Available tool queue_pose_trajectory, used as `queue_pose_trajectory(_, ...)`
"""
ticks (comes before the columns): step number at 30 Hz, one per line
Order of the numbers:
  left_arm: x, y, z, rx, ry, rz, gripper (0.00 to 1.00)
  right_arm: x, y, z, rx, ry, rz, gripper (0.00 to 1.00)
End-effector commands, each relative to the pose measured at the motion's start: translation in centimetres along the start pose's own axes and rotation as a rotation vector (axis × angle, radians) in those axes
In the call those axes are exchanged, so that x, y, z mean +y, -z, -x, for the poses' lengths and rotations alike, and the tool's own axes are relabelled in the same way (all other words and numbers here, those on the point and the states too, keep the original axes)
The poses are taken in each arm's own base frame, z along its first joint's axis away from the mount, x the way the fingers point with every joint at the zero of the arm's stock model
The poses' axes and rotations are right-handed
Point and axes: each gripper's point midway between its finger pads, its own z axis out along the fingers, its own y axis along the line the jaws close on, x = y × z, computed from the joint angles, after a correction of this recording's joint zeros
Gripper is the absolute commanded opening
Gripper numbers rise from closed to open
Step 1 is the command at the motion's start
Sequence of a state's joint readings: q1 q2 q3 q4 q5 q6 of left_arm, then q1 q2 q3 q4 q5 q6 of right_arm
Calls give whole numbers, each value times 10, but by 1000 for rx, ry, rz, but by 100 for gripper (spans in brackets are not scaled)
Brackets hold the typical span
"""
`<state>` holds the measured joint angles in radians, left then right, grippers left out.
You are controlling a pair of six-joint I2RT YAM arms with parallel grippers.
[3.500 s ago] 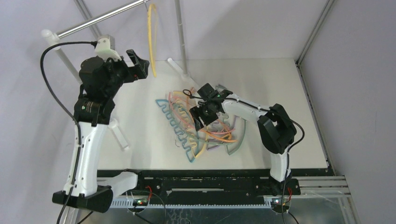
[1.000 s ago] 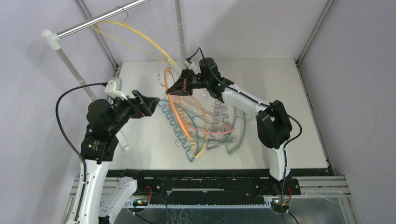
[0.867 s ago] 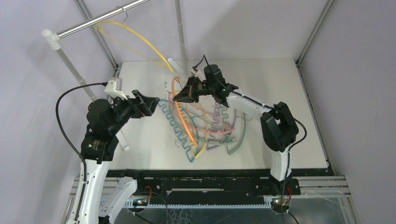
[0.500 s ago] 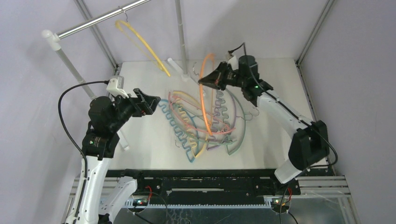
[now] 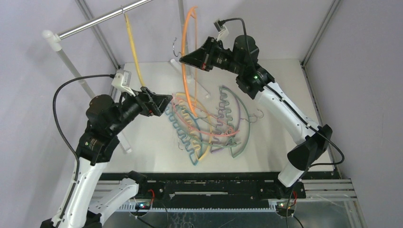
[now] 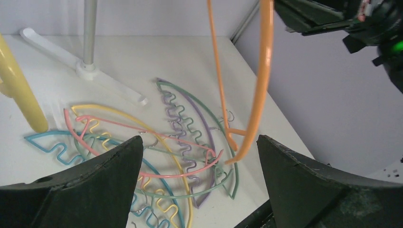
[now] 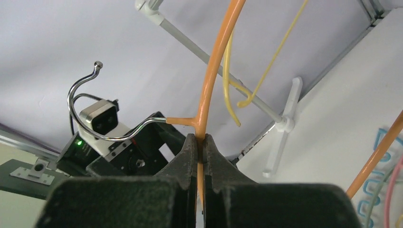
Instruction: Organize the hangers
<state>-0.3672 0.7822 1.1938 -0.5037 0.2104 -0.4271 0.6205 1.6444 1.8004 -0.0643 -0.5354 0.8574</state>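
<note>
The orange hanger's hook has to stay free to hang on the silver bar (image 5: 95, 20), so my left gripper needs to grip the hanger's arch toward the arch's tip (image 5: 190, 104) next.
My right gripper (image 5: 183, 57) is shut on the orange hanger (image 5: 188, 66) and holds it high above the table, arch hanging down, wire hook (image 5: 175, 47) pointing left. In the right wrist view the fingers pinch the orange hanger (image 7: 209, 90) just below its hook (image 7: 84, 118). A yellow hanger (image 5: 134, 50) hangs on the silver rail (image 5: 95, 20). The other hangers (image 5: 222, 135) lie tangled on the table. My left gripper (image 5: 164, 101) is open and holds nothing, just left of the pile. Between its fingers I see the pile (image 6: 179, 175) and the orange hanger's tip (image 6: 260, 90).
The rail's white posts and feet (image 5: 183, 69) stand at the back of the table, with another post (image 5: 71, 66) on the left. A wall (image 5: 361, 95) closes the right side. The left arm's cable (image 5: 59, 99) loops at the left.
My right arm has lifted the orange hanger off the pile, up and back left towards the rail. The yellow hanger swings on the rail. My left gripper has shifted slightly right.
</note>
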Motion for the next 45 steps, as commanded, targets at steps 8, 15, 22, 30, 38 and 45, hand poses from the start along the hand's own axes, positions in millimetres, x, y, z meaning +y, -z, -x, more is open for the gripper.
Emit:
queue_pose_trajectory(8,-37,5,20,-105,17,-111,94,4,-30,10,-56,110,-25,0)
queue_pose_trajectory(15,-50,-18,1,-40,-28,-144,94,15,-37,10,-49,113,-2,0)
queue_pose_trajectory(22,-29,-38,-17,-5,-66,-55,94,43,-23,3,-21,85,50,0)
queue_pose_trajectory(30,-22,-56,-24,-1,-54,-25,94,82,1,1,2,-10,159,0)
queue_pose_trajectory(38,-25,-75,-31,16,-28,-36,75,96,0,-13,45,-95,215,0)
queue_pose_trajectory(45,-21,-76,-38,48,-39,-19,25,96,-2,-23,81,-120,215,0)
